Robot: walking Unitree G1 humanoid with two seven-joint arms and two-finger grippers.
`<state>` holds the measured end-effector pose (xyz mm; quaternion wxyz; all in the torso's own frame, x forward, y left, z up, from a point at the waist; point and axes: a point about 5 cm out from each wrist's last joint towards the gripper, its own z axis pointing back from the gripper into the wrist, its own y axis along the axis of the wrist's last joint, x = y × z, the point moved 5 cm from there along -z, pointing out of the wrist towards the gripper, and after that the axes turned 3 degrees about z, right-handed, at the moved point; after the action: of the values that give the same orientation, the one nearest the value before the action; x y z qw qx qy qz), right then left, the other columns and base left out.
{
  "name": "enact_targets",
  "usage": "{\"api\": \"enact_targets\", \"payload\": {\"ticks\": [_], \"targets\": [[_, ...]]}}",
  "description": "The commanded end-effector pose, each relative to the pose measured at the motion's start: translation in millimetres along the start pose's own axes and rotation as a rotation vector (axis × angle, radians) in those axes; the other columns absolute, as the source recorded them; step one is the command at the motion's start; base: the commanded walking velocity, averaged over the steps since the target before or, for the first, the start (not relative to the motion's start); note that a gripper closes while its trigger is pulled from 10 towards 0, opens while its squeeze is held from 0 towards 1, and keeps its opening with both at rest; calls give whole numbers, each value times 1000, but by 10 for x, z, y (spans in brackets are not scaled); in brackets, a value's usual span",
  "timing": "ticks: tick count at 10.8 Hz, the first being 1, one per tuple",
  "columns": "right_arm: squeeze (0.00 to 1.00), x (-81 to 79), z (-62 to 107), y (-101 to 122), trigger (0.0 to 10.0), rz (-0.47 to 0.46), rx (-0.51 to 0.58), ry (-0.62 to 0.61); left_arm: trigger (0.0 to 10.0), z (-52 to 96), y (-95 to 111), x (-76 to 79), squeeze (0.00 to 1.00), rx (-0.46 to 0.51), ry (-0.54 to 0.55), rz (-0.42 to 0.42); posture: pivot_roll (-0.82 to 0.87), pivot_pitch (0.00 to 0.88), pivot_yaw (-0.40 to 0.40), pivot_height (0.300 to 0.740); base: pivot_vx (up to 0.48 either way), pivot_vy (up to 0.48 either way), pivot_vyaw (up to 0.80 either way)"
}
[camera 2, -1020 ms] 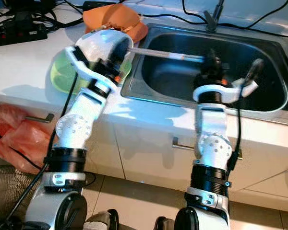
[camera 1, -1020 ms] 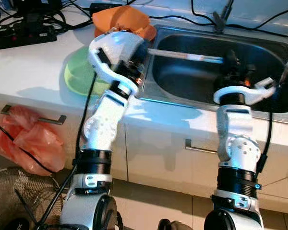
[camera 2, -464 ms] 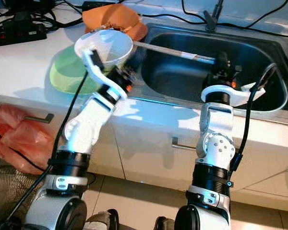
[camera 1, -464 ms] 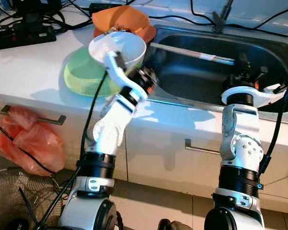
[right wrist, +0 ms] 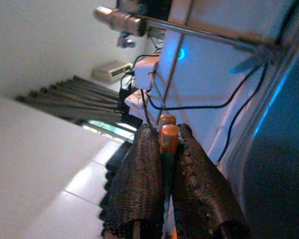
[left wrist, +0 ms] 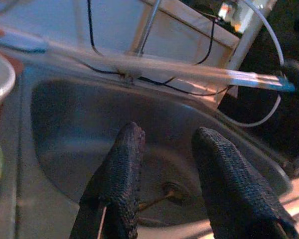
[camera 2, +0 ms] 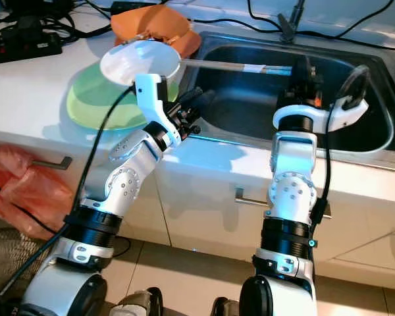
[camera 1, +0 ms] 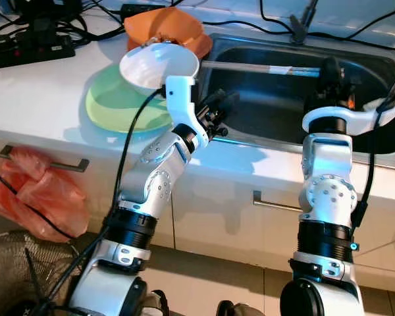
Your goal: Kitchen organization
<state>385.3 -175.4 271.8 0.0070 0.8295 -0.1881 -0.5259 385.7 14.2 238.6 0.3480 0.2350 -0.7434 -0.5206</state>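
Note:
I will grab the white bowl with my left gripper by its thin rim (camera 1: 196, 70) next, because the bowl is wider than my open fingers.
A long pale pair of chopsticks (camera 1: 263, 67) lies level across the steel sink (camera 1: 250, 141). My right gripper (camera 1: 329, 69) is shut on their orange ends (right wrist: 167, 133) above the sink's right half. Their far tip reaches toward a white bowl (camera 1: 159, 64). That bowl stands on a green plate (camera 1: 118, 105) on the counter left of the sink. My left gripper (camera 1: 218, 110) hovers open at the sink's left rim, fingers (left wrist: 122, 169) apart and nothing between them.
An orange bowl-like thing (camera 1: 168, 26) lies behind the white bowl. A power strip with cables (camera 1: 26, 46) sits at the back left. A red plastic bag (camera 1: 33, 191) hangs by a drawer handle below the counter. Black cables (camera 1: 303, 20) run behind the sink.
My left arm has swung away from the white bowl, and its gripper now points over the sink's left rim. The right gripper has risen a little with the chopsticks.

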Motion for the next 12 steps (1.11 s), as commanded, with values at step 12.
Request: {"api": "enact_targets", "payload": {"ticks": [12], "targets": [[0, 96, -349, 170, 10000, 865, -22, 104, 10000, 149, -315, -15, 0, -172, -25, -260, 100, 146, -40, 740, 0, 0, 0]]}}
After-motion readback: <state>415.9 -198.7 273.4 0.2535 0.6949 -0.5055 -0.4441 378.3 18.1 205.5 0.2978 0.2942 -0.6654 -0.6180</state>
